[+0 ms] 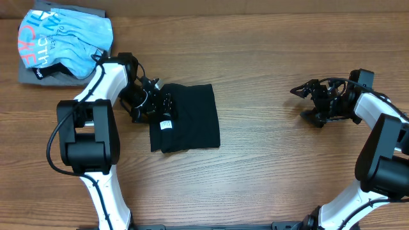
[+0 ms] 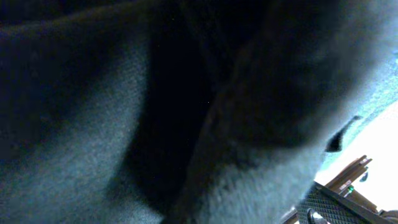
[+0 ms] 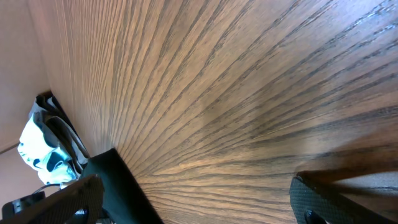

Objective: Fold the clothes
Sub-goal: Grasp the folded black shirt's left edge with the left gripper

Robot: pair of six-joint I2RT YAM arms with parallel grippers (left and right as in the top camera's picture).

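I should next grab the folded black T-shirt at its label-side edge (image 2: 208, 163) with my left gripper, keeping the layers together. Then I can set it still folded onto the other clothes.
The clothes, a black T-shirt (image 1: 192, 118), lie folded into a rough rectangle left of the table's middle, with a small white label (image 1: 165, 124) near the left edge. My left gripper (image 1: 153, 102) is down at that left edge, jaws wide, pressed into the cloth. Dark fabric (image 2: 93, 124) fills the left wrist view, and only one finger pad (image 2: 326, 208) shows at the lower right. My right gripper (image 1: 303, 103) hovers open over bare wood far to the right, nothing between its pads (image 3: 336, 202). A corner of the shirt (image 3: 121, 186) shows in the right wrist view.
A light blue shirt with coral and white lettering (image 1: 64, 38) lies crumpled on a grey folded garment (image 1: 32, 75) at the back left corner. Bare wooden table (image 1: 255, 160) separates the black shirt from the right arm.
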